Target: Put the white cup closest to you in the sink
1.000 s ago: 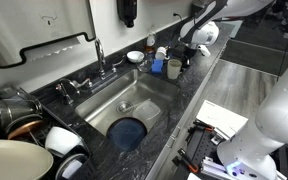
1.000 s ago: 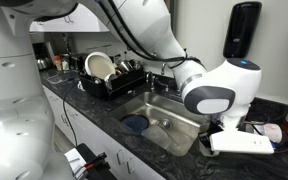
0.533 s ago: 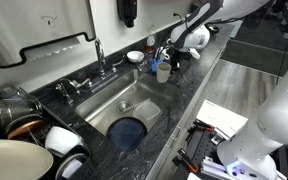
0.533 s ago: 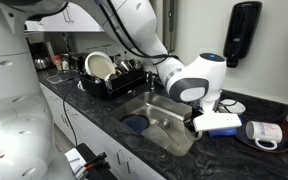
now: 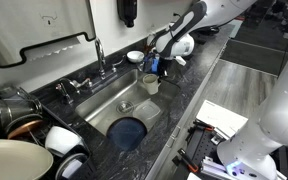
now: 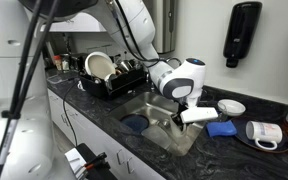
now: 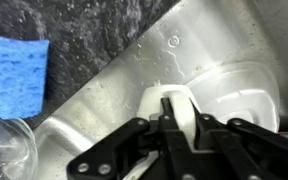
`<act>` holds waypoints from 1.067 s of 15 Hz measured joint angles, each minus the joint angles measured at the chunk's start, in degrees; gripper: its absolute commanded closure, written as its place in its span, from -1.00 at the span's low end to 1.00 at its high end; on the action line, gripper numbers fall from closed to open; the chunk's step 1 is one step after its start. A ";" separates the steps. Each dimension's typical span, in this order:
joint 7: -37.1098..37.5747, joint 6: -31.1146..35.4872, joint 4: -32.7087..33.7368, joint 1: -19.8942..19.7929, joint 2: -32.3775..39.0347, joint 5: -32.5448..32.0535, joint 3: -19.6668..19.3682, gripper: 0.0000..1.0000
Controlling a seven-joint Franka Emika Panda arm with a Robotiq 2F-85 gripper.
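The white cup is hanging beside the edge of the counter, short of the sink's bottom. My gripper should move it about 16 cm across, toward the faucet, and lower it about 8 cm before letting it go.
The white cup [image 5: 151, 84] hangs from my gripper [image 5: 156, 70] over the right end of the steel sink [image 5: 104, 108], just inside the counter edge. In the wrist view my gripper [image 7: 172, 120] is shut on the cup's wall [image 7: 169, 102], with the sink's steel side [image 7: 134, 65] below it. In an exterior view my gripper [image 6: 184, 110] is above the sink [image 6: 154, 125] and mostly hides the cup.
A blue round object [image 5: 129, 132] lies at the sink bottom. A faucet [image 5: 98, 52] and a white bowl [image 5: 135, 57] stand behind. A blue sponge [image 6: 222, 128], another white mug on its side [image 6: 259, 132] and a dish rack [image 6: 109, 75] sit on the dark counter.
My gripper has carried the white cup from the counter beside the sink to over the sink's end and lowered it. The other mug stays on the counter.
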 measured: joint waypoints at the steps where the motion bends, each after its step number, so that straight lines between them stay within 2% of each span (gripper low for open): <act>1: 0.82 0.00 1.06 0.14 1.30 0.53 0.87 0.92; 5: 6.71 0.29 6.57 0.75 6.97 4.05 5.50 0.92; 9: 16.25 2.65 12.57 1.51 13.81 6.57 9.73 0.92; 13: 28.90 8.36 16.87 2.58 20.34 5.63 10.41 0.92; 16: 39.66 12.35 18.65 2.58 23.46 2.64 9.58 0.92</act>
